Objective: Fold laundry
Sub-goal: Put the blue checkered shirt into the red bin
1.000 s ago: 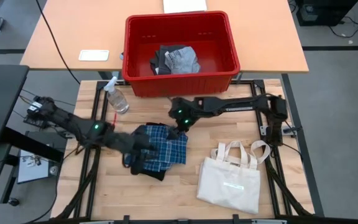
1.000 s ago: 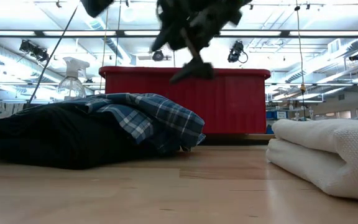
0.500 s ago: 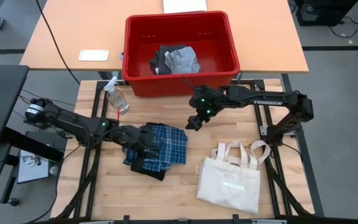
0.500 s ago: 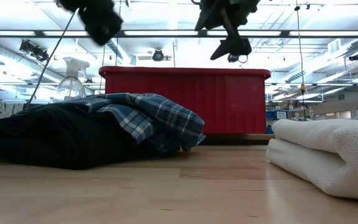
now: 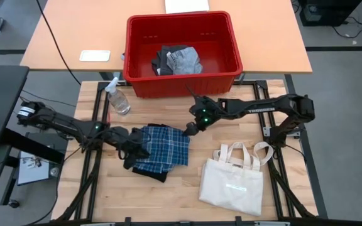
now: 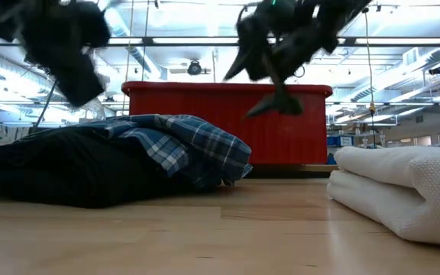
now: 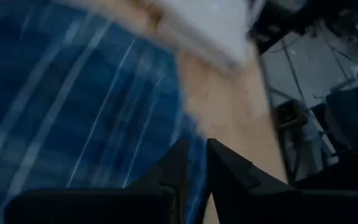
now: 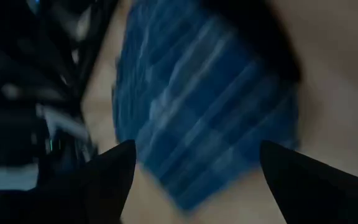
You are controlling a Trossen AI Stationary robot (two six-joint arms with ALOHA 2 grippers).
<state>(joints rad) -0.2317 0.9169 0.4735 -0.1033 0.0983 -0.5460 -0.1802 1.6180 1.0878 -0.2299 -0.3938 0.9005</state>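
Observation:
I should pick up the plaid garment by its corner with my right gripper next. That will lift it from the black one so that it can go into the red bin.
A blue-and-white plaid garment lies folded on top of a black garment in the middle of the table; in the low view the plaid drapes over the black heap. Light grey and dark grey garments lie in the red bin. My left gripper hovers part open over the pile's left edge, with the plaid below its fingers. My right gripper hangs open above the plaid's far right corner, looking down at it. Neither touches cloth.
The cream tote bag lies flat on the table's near right part, low and thick in the low view. A spray bottle stands at the far left. The red bin sits just beyond the table's far edge.
My left gripper has drawn back over the plaid toward the table's left edge and come lower. My right gripper rose and swung right, away from the plaid, then came back down toward its far right corner. The pile has kept its shape.

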